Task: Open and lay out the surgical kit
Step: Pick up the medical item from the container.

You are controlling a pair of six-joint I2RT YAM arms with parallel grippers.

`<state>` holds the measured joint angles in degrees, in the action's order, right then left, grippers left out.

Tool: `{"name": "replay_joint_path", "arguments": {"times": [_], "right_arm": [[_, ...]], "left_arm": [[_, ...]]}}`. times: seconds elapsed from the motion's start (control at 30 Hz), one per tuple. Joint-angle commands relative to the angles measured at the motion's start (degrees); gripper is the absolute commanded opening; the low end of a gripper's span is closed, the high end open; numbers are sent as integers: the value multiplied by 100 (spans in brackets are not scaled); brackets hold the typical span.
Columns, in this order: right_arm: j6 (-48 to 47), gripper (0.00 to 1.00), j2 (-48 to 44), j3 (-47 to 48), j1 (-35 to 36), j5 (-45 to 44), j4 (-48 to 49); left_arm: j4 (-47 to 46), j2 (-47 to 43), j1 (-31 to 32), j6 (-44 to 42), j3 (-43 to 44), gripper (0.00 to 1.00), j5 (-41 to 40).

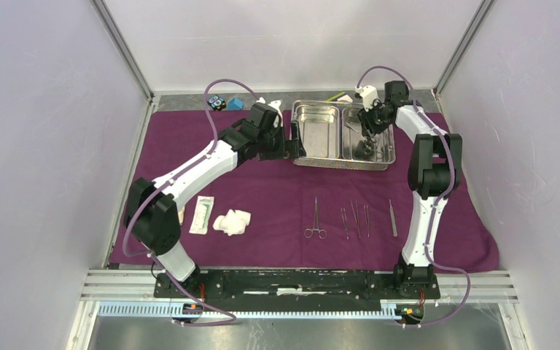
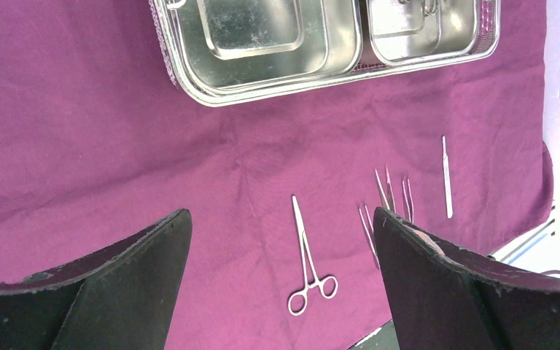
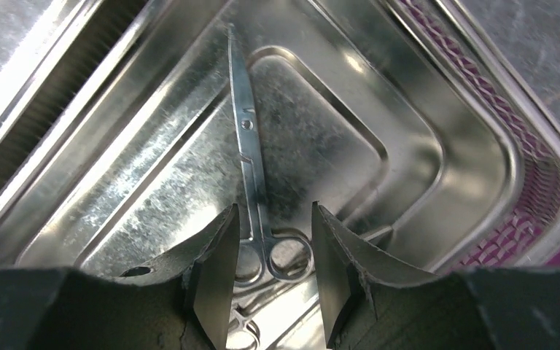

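Note:
My right gripper will grab the steel scissors by the stems near the ring handles next, leaving the blades free to hand over.
The dark-purple cloth lies spread flat over the table. At its back stands the two-compartment steel tray. My right gripper reaches down into the right compartment. In the right wrist view its jaws stand apart astride the ring handles of steel scissors lying on the tray floor. My left gripper hovers by the tray's left end, wide open and holding nothing. A ringed clamp, several tweezers, a gauze wad and a white packet lie in a row near the front.
Small black and blue blocks sit at the back left corner, and a small yellowish block lies behind the tray. Pale enclosure walls close in the left, right and back. A metal rail runs along the near edge.

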<state>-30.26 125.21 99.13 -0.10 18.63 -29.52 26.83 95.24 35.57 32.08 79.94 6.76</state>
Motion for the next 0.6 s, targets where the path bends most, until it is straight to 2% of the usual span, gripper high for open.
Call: {"name": "replay_joint_path", "arguments": {"times": [0.0, 0.37, 0.57], "right_arm": [[-207, 48, 183, 330, 45, 395, -107], [-461, 45, 510, 618, 46, 213, -345], [-666, 42, 403, 338, 45, 223, -458]], "left_arm": [[-196, -193, -59, 211, -65, 100, 133], [-231, -182, -96, 283, -85, 100, 242], [-239, -188, -112, 301, -88, 100, 267]]}}
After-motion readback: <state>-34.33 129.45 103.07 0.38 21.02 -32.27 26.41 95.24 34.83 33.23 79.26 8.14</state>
